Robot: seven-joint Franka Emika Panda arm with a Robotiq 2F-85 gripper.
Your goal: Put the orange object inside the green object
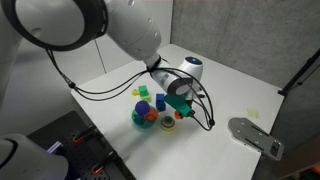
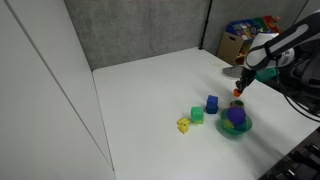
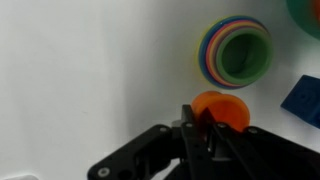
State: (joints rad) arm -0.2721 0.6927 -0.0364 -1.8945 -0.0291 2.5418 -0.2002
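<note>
The orange object's lower end hangs beside the green object's coloured rim bands, so my gripper should keep holding it and first move about 6 cm back toward my base and about 3 cm to the left, then let go of it inside the green object's green hollow (image 1: 168, 121) (image 3: 243, 56).
In the wrist view my gripper (image 3: 200, 120) is shut on the orange object (image 3: 222, 108), a small round bright orange piece held at its near edge. The green object (image 3: 243, 53), a low round cup with a green hollow and coloured rim bands, stands on the white table just nearer my base and slightly left of the orange piece. In an exterior view the gripper (image 2: 240, 86) hangs above the table with the orange piece (image 2: 238, 92) at its tip, just above the small cup (image 2: 238, 104).
A teal bowl (image 2: 236, 127) holding a purple toy stands near the cup, also in an exterior view (image 1: 145, 117). A blue block (image 2: 212, 103), a green block (image 2: 197, 115) and a yellow block (image 2: 184, 125) lie nearby. The blue block's corner shows in the wrist view (image 3: 303, 100).
</note>
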